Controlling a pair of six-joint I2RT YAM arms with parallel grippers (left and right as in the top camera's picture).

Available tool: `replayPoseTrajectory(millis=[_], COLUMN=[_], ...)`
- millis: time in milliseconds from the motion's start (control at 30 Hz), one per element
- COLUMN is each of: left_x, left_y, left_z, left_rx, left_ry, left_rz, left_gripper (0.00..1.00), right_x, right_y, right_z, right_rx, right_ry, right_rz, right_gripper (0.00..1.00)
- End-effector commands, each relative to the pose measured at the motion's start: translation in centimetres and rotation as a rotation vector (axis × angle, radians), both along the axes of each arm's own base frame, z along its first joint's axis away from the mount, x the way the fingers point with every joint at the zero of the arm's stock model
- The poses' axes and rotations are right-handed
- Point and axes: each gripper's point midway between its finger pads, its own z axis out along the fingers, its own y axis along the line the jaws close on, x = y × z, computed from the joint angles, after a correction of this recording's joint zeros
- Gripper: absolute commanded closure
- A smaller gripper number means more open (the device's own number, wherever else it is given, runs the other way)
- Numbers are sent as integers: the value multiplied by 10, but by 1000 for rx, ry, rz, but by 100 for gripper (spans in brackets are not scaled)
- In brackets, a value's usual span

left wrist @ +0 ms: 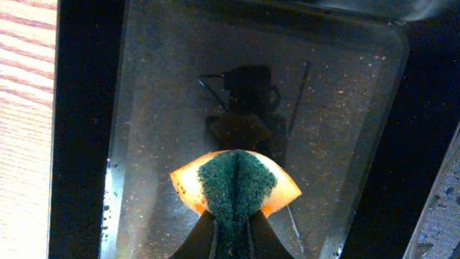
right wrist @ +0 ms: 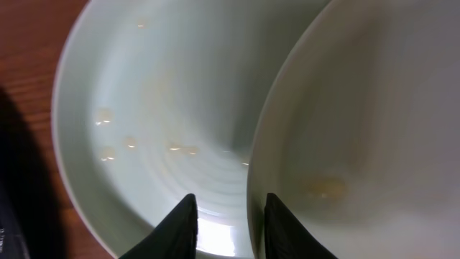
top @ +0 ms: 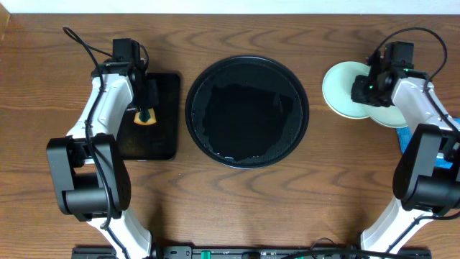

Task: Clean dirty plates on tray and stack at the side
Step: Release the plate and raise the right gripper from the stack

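Note:
The sponge's orange edges are inside the rectangular black tray's rim. My left gripper will open, as the sponge would settle there if I let go.
The round black tray [top: 247,60] sits mid-table and holds no plates, only a wet sheen. Two plates lie on the table at the right. A mint plate [top: 343,88] [right wrist: 144,108] carries water drops. A paler plate [top: 394,117] [right wrist: 374,129] overlaps its right edge and has a faint yellowish smear. A third plate is not distinguishable. My right gripper [top: 368,91] [right wrist: 228,201] is open just above them, its fingers either side of the paler plate's rim. My left gripper [top: 146,109] [left wrist: 233,219] is shut on a folded orange-and-green sponge [top: 145,116] [left wrist: 236,183].
The sponge hangs over a rectangular black tray [top: 162,137] [left wrist: 180,93] left of the round tray. Something blue [top: 407,137] lies at the right edge, mostly hidden by the right arm.

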Motion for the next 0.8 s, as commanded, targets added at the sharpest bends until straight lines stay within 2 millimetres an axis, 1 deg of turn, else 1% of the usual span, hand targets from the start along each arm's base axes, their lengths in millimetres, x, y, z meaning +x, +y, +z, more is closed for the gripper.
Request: replayPoseTrajectory(millis=[0,100,167,233,367,467,567,667,767], left_x=[-2,-3,-2,-3,-3,-3,-3,-2,-1], left_y=[3,3,3,3,3,3,3,3,3], left_z=[-2,-2,-2,-2,-2,-2,-2,-2,-3], left_rx=[8,8,8,8,9,9,9,15,18], left_ry=[10,11,10,11,11,11,10,12,10], left_rz=[-7,-7,-7,-7,-7,-7,-7,-33,-43], left_gripper=[92,92,92,92,92,92,92,92,92], right_x=[8,12,13,15,26,37,45,46,39], right_y=[44,72,87,95,100,101,99,100,102], right_z=[7,11,12,12,15,22,27,29,26], right_rx=[118,161,155,144,72,69,70,82,83], right_ry=[-42,-64,-71,-80,-125,-180,-219,-223,-190], right_rz=[88,153,186,205,212,216,214,218,223], right_gripper=[73,71,70,68,60,52,47,46,46])
